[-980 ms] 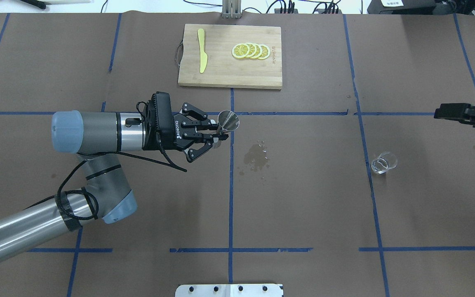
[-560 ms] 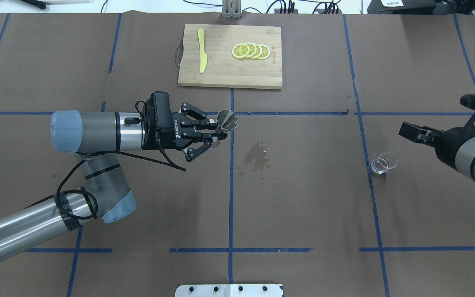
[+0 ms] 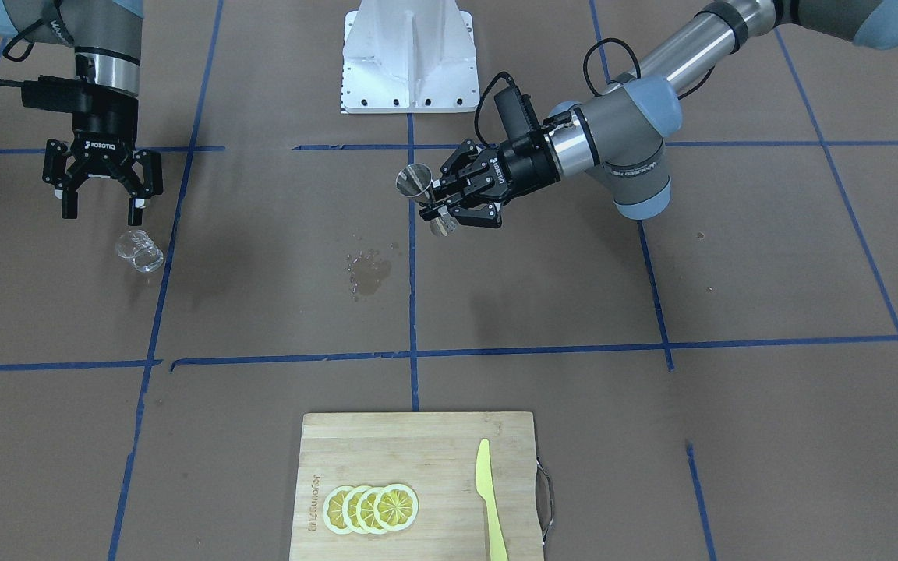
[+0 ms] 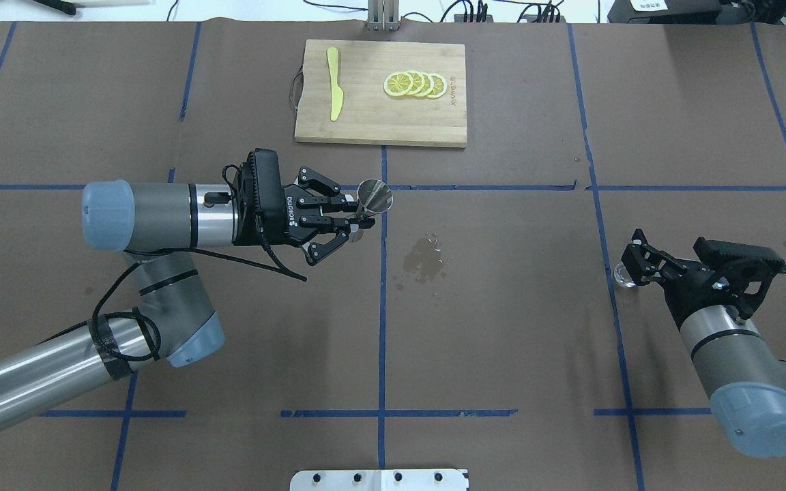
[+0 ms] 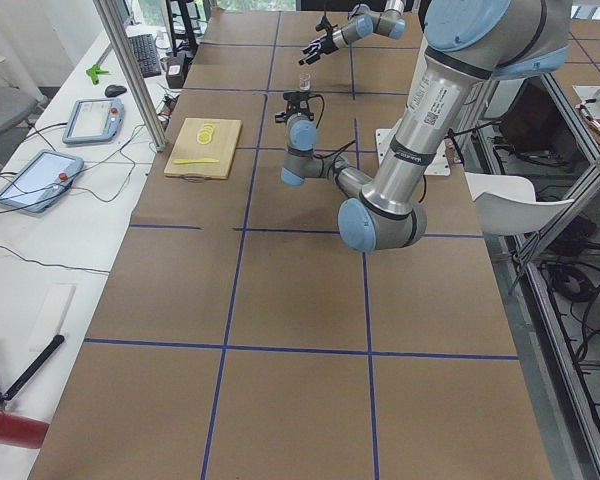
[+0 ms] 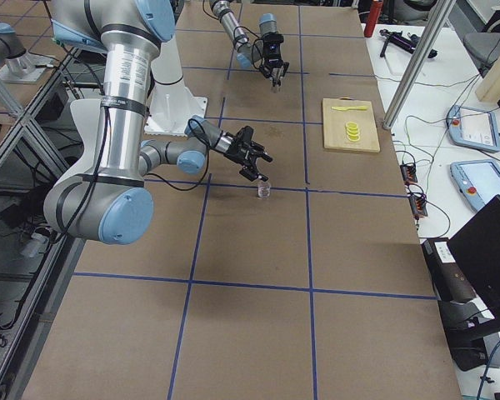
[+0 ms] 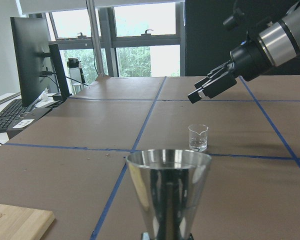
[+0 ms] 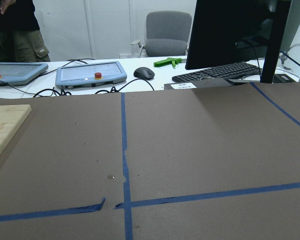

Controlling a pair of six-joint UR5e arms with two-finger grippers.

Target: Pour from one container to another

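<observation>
Next, my right gripper takes hold of the clear glass beaker by its side (image 3: 141, 253), to pour from it into the jigger (image 3: 415, 185).
A steel jigger (image 4: 374, 196) is held upright above the table's middle, with my left gripper (image 4: 359, 221) shut on its waist. The left wrist view shows the jigger's cone (image 7: 168, 192) close up, and the front view shows the jigger (image 3: 415, 185) in the left gripper (image 3: 437, 212). A small clear glass beaker (image 3: 139, 251) stands on the table at the right side. My right gripper (image 3: 102, 212) hangs open just above and beside it, holding nothing. From overhead, the right gripper (image 4: 628, 258) covers most of the beaker (image 4: 617, 278).
A wooden cutting board (image 4: 366, 123) at the far middle carries lemon slices (image 4: 415, 84) and a yellow knife (image 4: 334, 83). A wet spill (image 4: 424, 259) marks the brown paper near the centre. The white base plate (image 4: 379, 479) sits at the near edge.
My right arm has swung in from the right edge and turned, bringing its open gripper over the beaker. The left gripper with the jigger drifted slightly left.
</observation>
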